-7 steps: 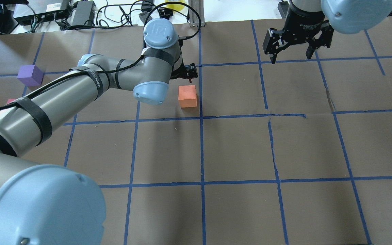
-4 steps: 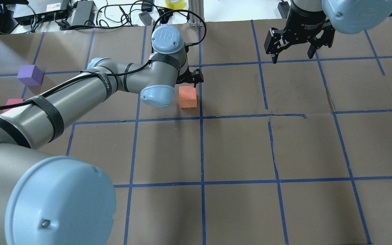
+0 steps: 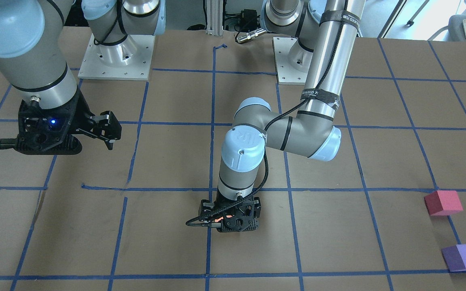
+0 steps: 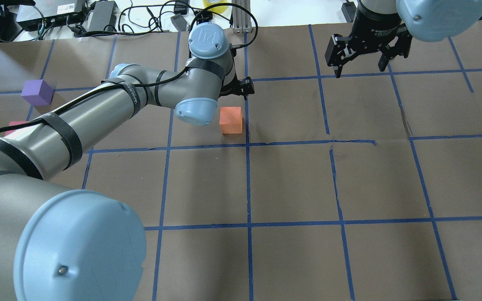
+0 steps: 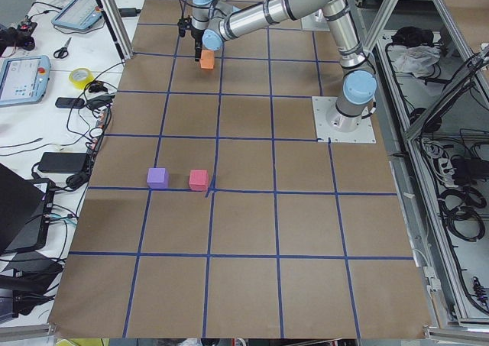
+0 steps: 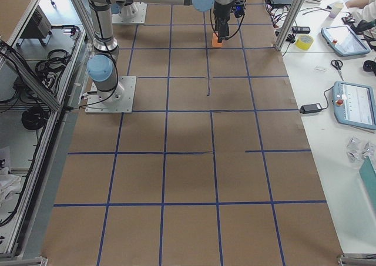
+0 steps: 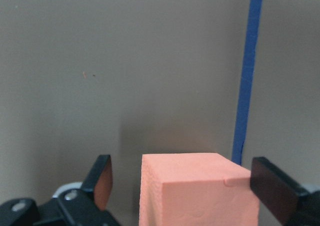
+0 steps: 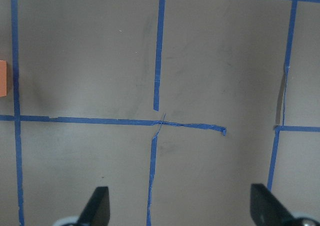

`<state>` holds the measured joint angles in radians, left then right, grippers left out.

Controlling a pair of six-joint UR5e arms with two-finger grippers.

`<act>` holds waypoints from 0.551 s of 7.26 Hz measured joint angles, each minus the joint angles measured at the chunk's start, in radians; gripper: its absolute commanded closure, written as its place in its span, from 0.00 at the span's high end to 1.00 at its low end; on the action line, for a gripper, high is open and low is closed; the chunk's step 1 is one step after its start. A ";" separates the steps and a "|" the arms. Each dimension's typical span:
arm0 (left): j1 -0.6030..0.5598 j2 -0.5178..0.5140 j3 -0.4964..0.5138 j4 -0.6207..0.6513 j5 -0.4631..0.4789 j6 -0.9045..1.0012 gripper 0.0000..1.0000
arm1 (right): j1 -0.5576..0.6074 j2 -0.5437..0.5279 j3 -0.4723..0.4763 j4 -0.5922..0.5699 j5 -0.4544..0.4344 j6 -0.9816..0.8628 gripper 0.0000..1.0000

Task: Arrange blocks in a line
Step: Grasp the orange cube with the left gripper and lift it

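Observation:
The left gripper grabs the orange block (image 4: 230,120) by its opposite sides next, to set it in line with the other blocks.
The orange block (image 4: 230,120) sits on the brown paper beside a blue tape line near the table's middle. My left gripper (image 4: 241,90) is open and sits over it. In the left wrist view the block (image 7: 195,191) lies between the two fingers (image 7: 102,181) with a gap on the left side only. The front view shows the gripper (image 3: 231,224) hiding most of the block. The red-pink block (image 3: 443,202) and the purple block (image 3: 463,257) sit close together far out on my left. My right gripper (image 4: 366,62) is open and empty at the far right.
Blue tape lines (image 4: 248,184) form a grid on the paper. A torn paper seam (image 4: 352,142) runs right of the orange block. Cables and power bricks (image 4: 98,16) lie past the far edge. The two arm bases (image 3: 115,56) stand at the robot's side.
My left arm has swung right and a little farther out, bringing its gripper over the orange block. The blocks and the right arm have not moved.

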<state>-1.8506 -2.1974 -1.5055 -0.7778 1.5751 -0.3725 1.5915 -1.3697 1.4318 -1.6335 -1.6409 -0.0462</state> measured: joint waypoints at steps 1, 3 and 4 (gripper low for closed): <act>0.000 0.001 0.001 -0.008 0.003 -0.002 1.00 | 0.001 0.000 0.000 0.000 0.001 -0.002 1.00; 0.000 -0.001 -0.003 -0.083 0.007 -0.007 1.00 | 0.001 0.000 -0.001 0.000 0.001 -0.005 1.00; -0.002 -0.003 -0.004 -0.122 0.006 -0.019 1.00 | 0.001 0.000 -0.001 0.000 0.001 -0.005 1.00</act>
<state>-1.8526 -2.2004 -1.5098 -0.8995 1.5808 -0.3918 1.5923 -1.3695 1.4313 -1.6337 -1.6400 -0.0510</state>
